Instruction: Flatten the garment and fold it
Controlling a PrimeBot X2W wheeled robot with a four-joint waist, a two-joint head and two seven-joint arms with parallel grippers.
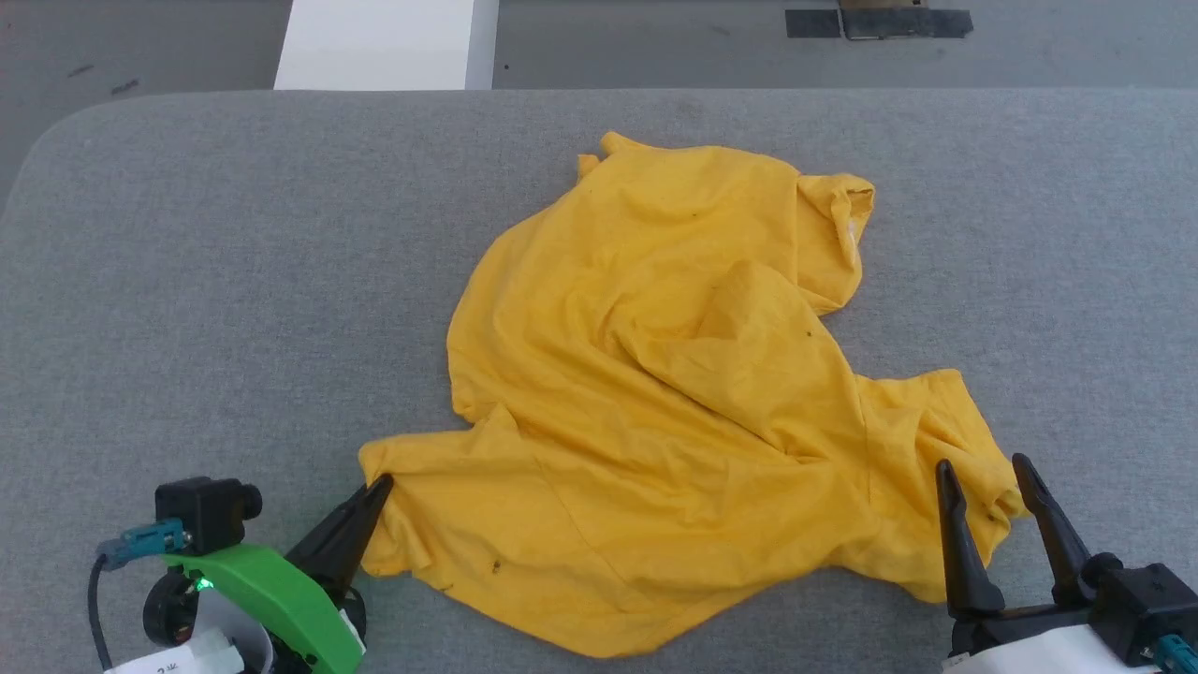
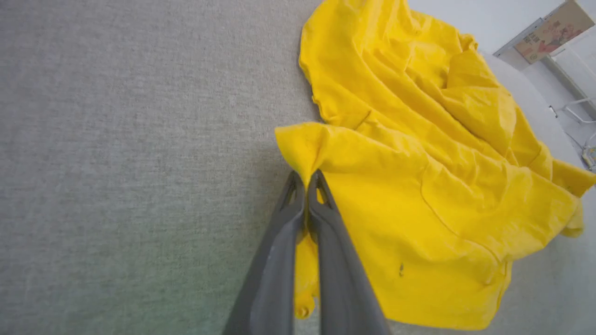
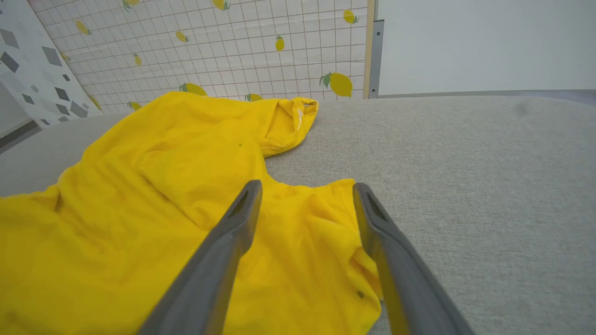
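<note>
The right gripper grips the yellow garment by its bunched corner (image 1: 995, 494) next, to spread the crumpled body (image 1: 685, 393) flat for folding.
The garment (image 1: 655, 393), a plain yellow T-shirt, lies crumpled in the middle of the grey table (image 1: 234, 281). My left gripper (image 1: 379, 487) is at its near left corner, shut on a pinch of the cloth; in the left wrist view the garment (image 2: 419, 186) puckers between the closed fingertips of that gripper (image 2: 306, 176). My right gripper (image 1: 981, 464) stands open over the garment's near right sleeve. In the right wrist view that gripper (image 3: 307, 186) has yellow garment (image 3: 139, 195) under its spread fingers, none of it gripped.
The table's far edge runs across the top of the head view, with a white panel (image 1: 379, 42) and grey floor behind it. Bare grey tabletop stretches to the left and right of the cloth. A lemon-print wall (image 3: 233, 46) shows past the table in the right wrist view.
</note>
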